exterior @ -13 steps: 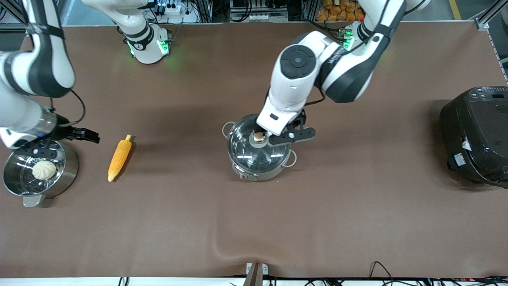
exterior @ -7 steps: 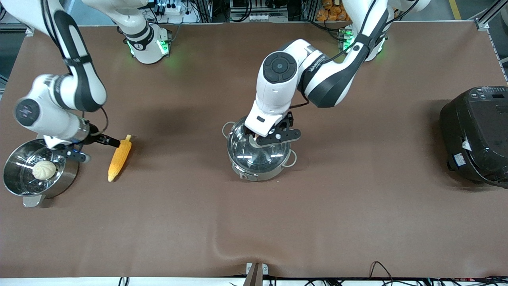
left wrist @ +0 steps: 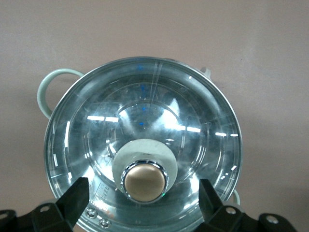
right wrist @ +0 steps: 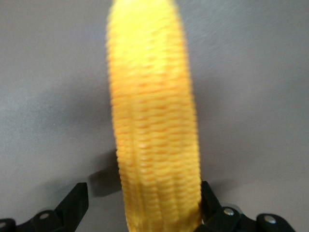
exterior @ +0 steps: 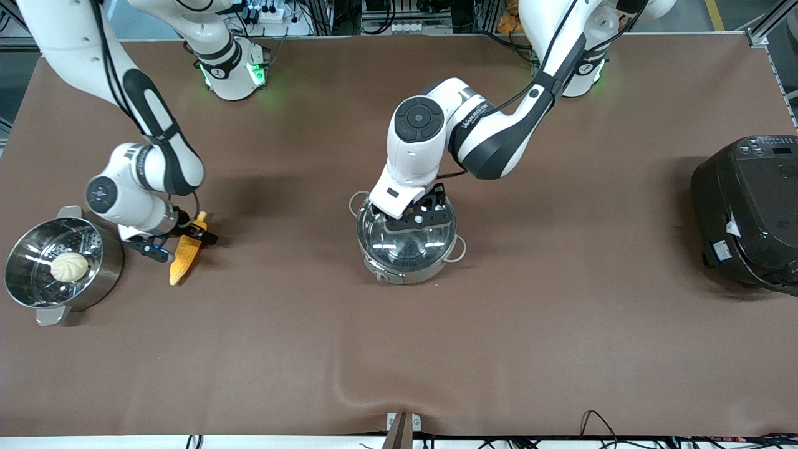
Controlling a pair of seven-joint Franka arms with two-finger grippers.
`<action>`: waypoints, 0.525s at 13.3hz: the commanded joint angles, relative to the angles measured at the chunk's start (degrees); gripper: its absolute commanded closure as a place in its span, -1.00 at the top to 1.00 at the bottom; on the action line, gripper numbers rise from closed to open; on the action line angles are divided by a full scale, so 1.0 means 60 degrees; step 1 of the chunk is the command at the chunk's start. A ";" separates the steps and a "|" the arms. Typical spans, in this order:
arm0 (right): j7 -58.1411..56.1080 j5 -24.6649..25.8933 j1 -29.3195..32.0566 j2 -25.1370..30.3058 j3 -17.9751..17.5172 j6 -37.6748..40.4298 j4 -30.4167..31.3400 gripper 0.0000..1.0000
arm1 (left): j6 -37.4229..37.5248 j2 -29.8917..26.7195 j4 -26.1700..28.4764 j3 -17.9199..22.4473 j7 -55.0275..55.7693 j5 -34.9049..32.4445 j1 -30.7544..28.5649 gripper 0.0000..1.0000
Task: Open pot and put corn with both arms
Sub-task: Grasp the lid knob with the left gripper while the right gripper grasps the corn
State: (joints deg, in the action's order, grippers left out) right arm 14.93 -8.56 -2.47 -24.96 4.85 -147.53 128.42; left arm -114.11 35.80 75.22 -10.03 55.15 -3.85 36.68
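My right gripper grabs the corn next, by its stem end [exterior: 200, 224]. The corn then goes into the pot [exterior: 406, 269].
The steel pot [exterior: 406, 269] stands mid-table with its glass lid [exterior: 408, 248] on. My left gripper [exterior: 414, 219] is low over the lid and hides the knob in the front view. In the left wrist view the copper knob [left wrist: 144, 181] sits between my open left gripper's [left wrist: 143, 205] fingers [left wrist: 72, 200], which do not touch it. The yellow corn [exterior: 184, 257] lies on the table toward the right arm's end. My right gripper [exterior: 178, 243] is down over its stem end, open. In the right wrist view the corn [right wrist: 153, 125] lies between the fingers [right wrist: 76, 203] of my right gripper [right wrist: 143, 205].
A steel steamer pot [exterior: 111, 269] holding a white bun [exterior: 68, 266] stands beside the corn at the right arm's end. A big black cooker [exterior: 748, 212] stands at the left arm's end. A fold in the brown cloth [exterior: 349, 386] rises near the front edge.
My right gripper has moved from over the steamer pot to the corn and dropped around its stem end. My left gripper has lowered and shifted until its fingers straddle the lid knob.
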 commanded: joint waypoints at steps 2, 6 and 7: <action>-0.0202 -0.0214 0.0059 0.0147 0.0041 0.0111 -0.0234 1.00 | -0.0053 0.0287 -0.0261 0.0118 -0.0050 -0.0252 0.0156 1.00; 0.0060 -0.0228 0.0336 0.0337 0.0056 0.0562 -0.0775 1.00 | -0.0053 0.0346 -0.0217 0.0162 -0.0065 -0.0383 0.0303 1.00; 0.0162 -0.0228 0.0425 0.0294 0.0056 0.0826 -0.0995 0.99 | -0.0053 0.0346 -0.0203 0.0177 -0.0065 -0.0398 0.0303 0.99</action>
State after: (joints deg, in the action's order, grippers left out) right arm 15.16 -8.93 -1.66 -24.20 5.60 -145.82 124.32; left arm -114.34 37.21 75.19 -9.73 55.11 -4.64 37.71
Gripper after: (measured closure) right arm 0.000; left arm 0.000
